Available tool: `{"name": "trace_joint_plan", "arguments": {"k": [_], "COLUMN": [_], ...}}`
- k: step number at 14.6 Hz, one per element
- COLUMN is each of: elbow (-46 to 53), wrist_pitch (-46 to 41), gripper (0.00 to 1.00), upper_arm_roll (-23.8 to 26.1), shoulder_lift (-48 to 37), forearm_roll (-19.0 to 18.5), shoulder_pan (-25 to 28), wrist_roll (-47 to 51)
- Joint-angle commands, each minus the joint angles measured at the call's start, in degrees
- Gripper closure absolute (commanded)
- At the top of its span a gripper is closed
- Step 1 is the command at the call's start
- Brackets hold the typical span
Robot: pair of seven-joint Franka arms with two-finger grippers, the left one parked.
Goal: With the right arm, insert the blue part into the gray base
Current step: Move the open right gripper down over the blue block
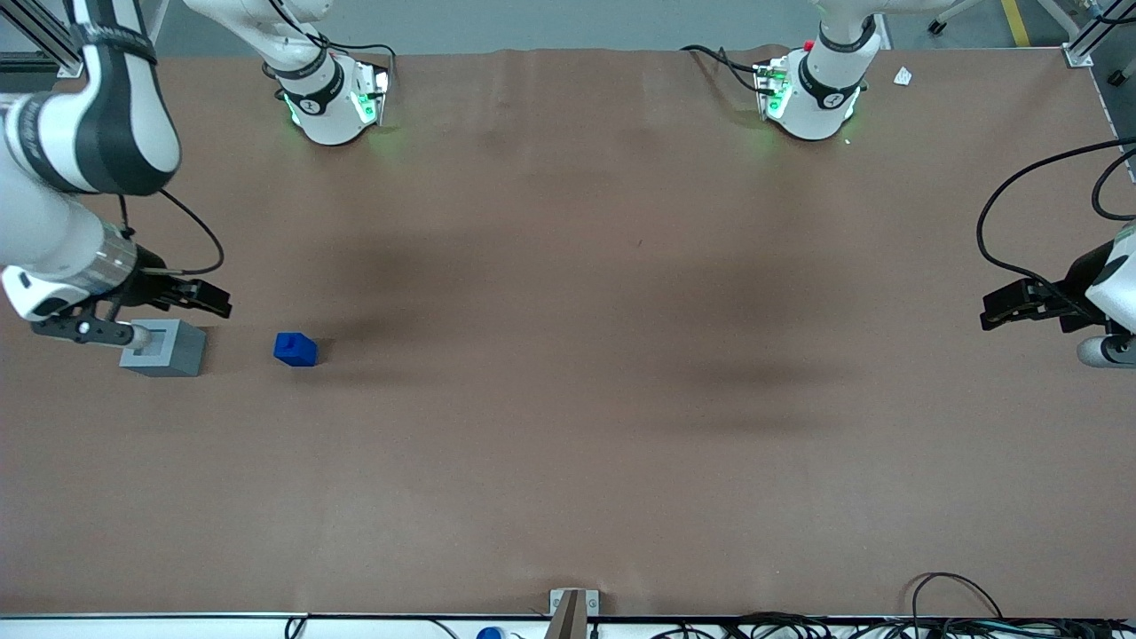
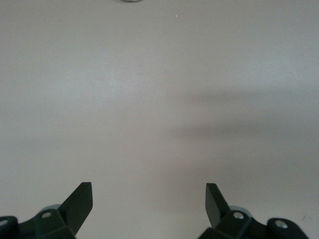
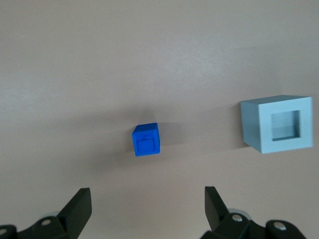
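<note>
Next, my right gripper should grab the blue part by its block body (image 1: 295, 350), to fit the blue part into the gray base.
The blue part (image 1: 295, 349) lies on the brown table, with its stub face showing in the right wrist view (image 3: 146, 139). The gray base (image 1: 169, 348) stands beside it, nearer the working arm's end of the table, and its square recess faces up (image 3: 276, 124). The two are apart. My right gripper (image 1: 209, 300) is open and empty. It hangs above the table, a little farther from the front camera than the gray base, between base and blue part. In the right wrist view the gripper (image 3: 148, 199) has its fingers spread wide, and the blue part lies in line with the gap, well clear of the fingertips.
Two white robot pedestals (image 1: 333, 98) (image 1: 812, 89) stand at the table's edge farthest from the front camera. A small white scrap (image 1: 903, 77) lies near the second pedestal. Cables (image 1: 958, 612) run along the nearest edge, by a metal bracket (image 1: 572, 608).
</note>
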Motion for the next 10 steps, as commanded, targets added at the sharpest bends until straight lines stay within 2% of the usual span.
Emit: {"name": "trace_joint_plan", "arguments": {"k": [1, 4, 7, 10], "elbow": [-3.6, -4.9, -10.3, -11.0], "wrist_pitch": [5.0, 8.8, 19.7, 24.1], "gripper": [0.00, 0.00, 0.00, 0.00], "upper_arm_roll": [0.2, 0.2, 0.2, 0.3], "shoulder_lift": [1.8, 5.4, 6.3, 10.0], "forearm_roll": [0.5, 0.5, 0.5, 0.5], "shoulder_pan": [-0.5, -0.6, -0.4, -0.1], "wrist_roll": [-0.4, -0.4, -0.4, -0.2]}}
